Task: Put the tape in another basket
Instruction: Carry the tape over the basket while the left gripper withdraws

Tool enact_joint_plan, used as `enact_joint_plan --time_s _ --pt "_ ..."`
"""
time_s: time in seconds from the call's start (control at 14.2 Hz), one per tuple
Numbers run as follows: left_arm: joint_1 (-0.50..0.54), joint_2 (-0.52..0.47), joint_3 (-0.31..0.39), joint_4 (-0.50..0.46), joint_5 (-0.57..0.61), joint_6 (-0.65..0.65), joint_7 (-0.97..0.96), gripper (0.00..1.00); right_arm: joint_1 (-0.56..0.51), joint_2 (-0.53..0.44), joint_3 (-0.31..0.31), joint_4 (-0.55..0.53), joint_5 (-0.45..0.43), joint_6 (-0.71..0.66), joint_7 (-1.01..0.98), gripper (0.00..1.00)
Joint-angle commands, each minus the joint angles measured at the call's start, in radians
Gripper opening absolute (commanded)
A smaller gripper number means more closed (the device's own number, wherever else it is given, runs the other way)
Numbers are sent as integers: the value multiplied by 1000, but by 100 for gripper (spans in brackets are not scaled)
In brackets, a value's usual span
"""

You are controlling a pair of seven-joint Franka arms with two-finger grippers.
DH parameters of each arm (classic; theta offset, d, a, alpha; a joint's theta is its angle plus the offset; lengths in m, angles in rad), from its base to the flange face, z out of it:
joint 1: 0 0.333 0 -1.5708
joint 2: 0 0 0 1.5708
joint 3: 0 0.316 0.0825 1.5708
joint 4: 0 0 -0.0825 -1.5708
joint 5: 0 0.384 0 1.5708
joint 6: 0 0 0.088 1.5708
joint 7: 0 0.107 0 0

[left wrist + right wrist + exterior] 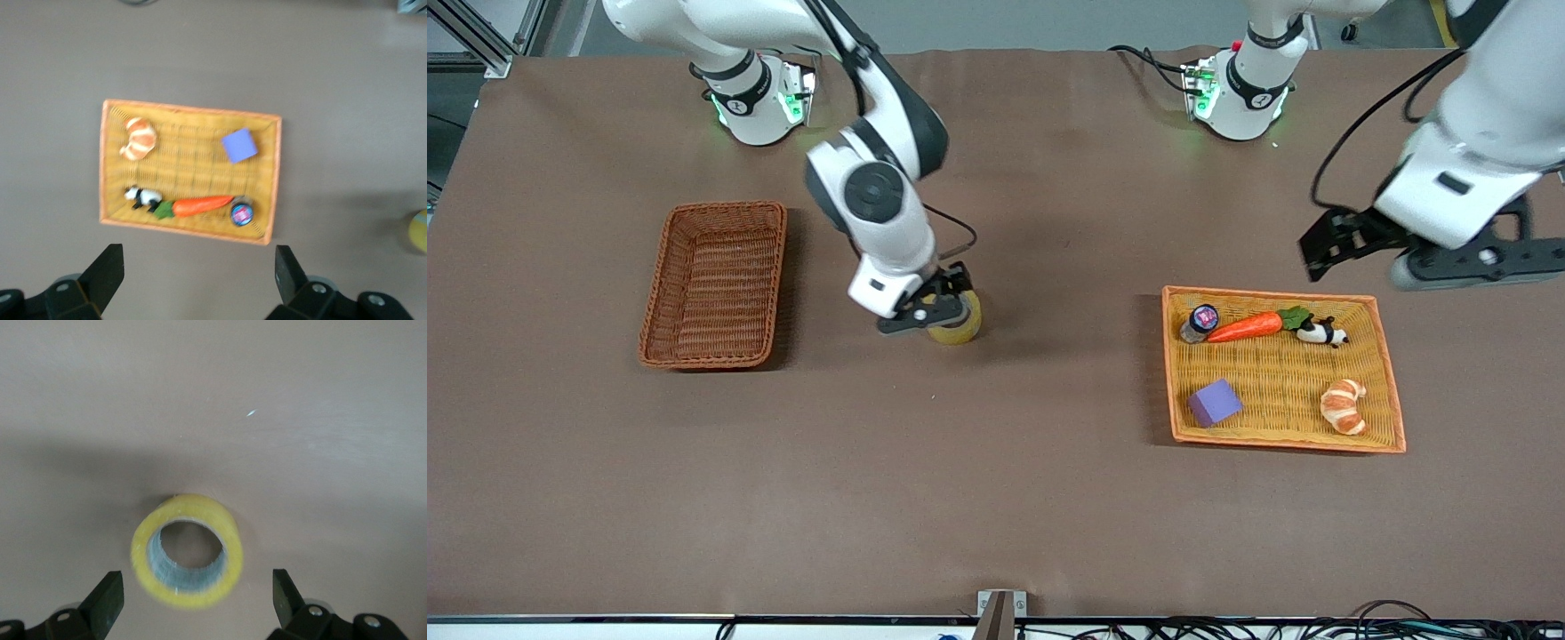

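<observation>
The roll should be gripped next by its ring side [974,316] with my right gripper, so the tape can be moved to the reddish-brown basket [716,283].
The tape [960,322], a yellowish roll with a wide hole, sits on the brown table between the two baskets. In the right wrist view the tape [188,550] shows its hole toward the camera. My right gripper [925,316] is low, right at the tape, with its jaws wide open; in its wrist view the right gripper [197,587] has one finger on each side of the roll, not touching it. The reddish-brown basket [716,283] stands empty toward the right arm's end. My left gripper [1334,242] is open and empty in the air, by the yellow tray's edge.
The orange-rimmed yellow wicker tray [1272,373] toward the left arm's end holds a carrot [1245,327], a small panda figure [1320,332], a croissant [1344,405], a purple block [1214,402] and a small jar [1200,322]. The left wrist view shows the tray [190,170] and the left gripper [199,260].
</observation>
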Motion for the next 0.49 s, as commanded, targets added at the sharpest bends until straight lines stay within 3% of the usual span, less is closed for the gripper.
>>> enact_joint_plan --time_s 0.0,0.21,0.28,0.42 --pt "103 -13 -13 -39 -67 -22 80 100 -1 11 -17 -107 -31 123 8 98" --pt "171 -18 -10 -34 -77 -62 211 100 22 50 -17 -167 -31 247 18 97" --pt "174 -18 -10 -34 -71 -62 248 100 23 54 -17 -175 -32 252 21 89" --pt "179 -41 -9 -63 -75 -62 301 100 45 56 -20 -180 -34 251 23 37"
